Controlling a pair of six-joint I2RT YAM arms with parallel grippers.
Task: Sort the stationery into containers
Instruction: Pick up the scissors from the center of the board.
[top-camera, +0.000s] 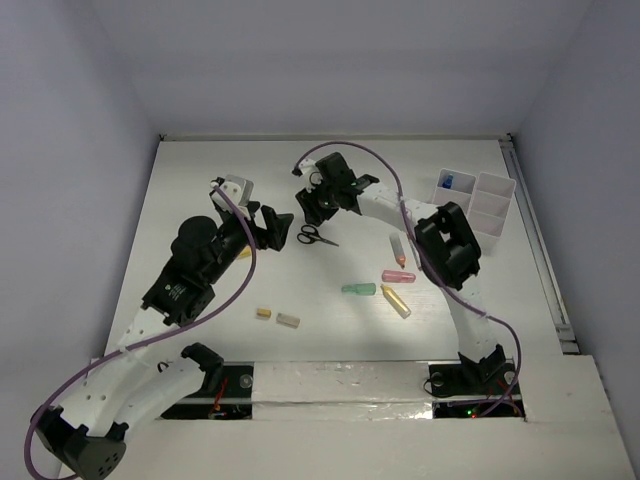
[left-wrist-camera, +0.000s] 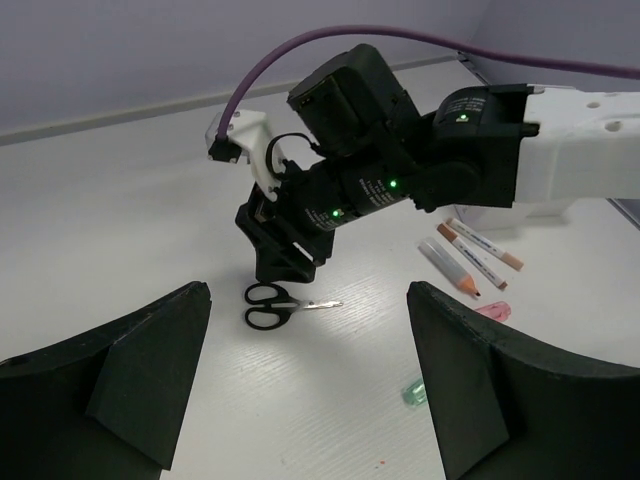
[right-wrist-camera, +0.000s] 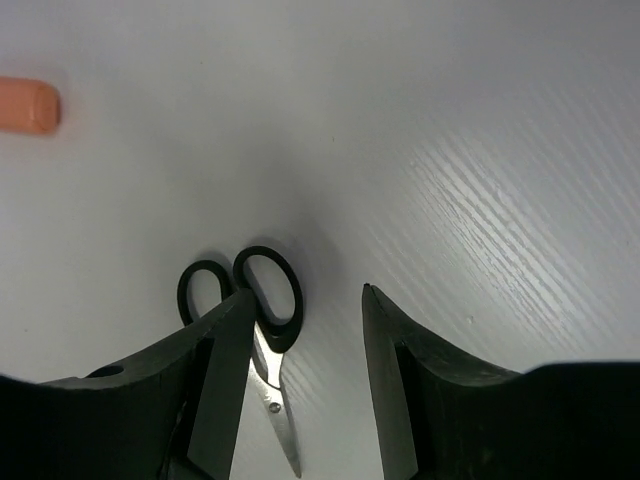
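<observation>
I will grab the black-handled scissors next with my right gripper by one handle loop (top-camera: 310, 229), so the scissors' blades stay free to go into the tray (top-camera: 492, 205).
Black-handled scissors (top-camera: 316, 236) lie on the white table at mid-back. My right gripper (top-camera: 318, 210) hovers open just above them. In the right wrist view the scissors (right-wrist-camera: 270, 395) lie partly under the left finger, and the gripper (right-wrist-camera: 305, 292) holds nothing. My left gripper (top-camera: 275, 228) is open and empty just left of the scissors. In its wrist view, the gripper (left-wrist-camera: 310, 350) faces the scissors (left-wrist-camera: 275, 305). The white organizer tray (top-camera: 492, 205) stands at the back right with a blue item (top-camera: 449, 182) in one compartment.
Green (top-camera: 358, 290), pink (top-camera: 398, 276) and yellow (top-camera: 396, 301) markers and an orange-tipped one (top-camera: 399, 250) lie near the right arm. Yellow (top-camera: 263, 313) and grey (top-camera: 288, 320) erasers lie in front. Markers (left-wrist-camera: 470, 255) show in the left wrist view.
</observation>
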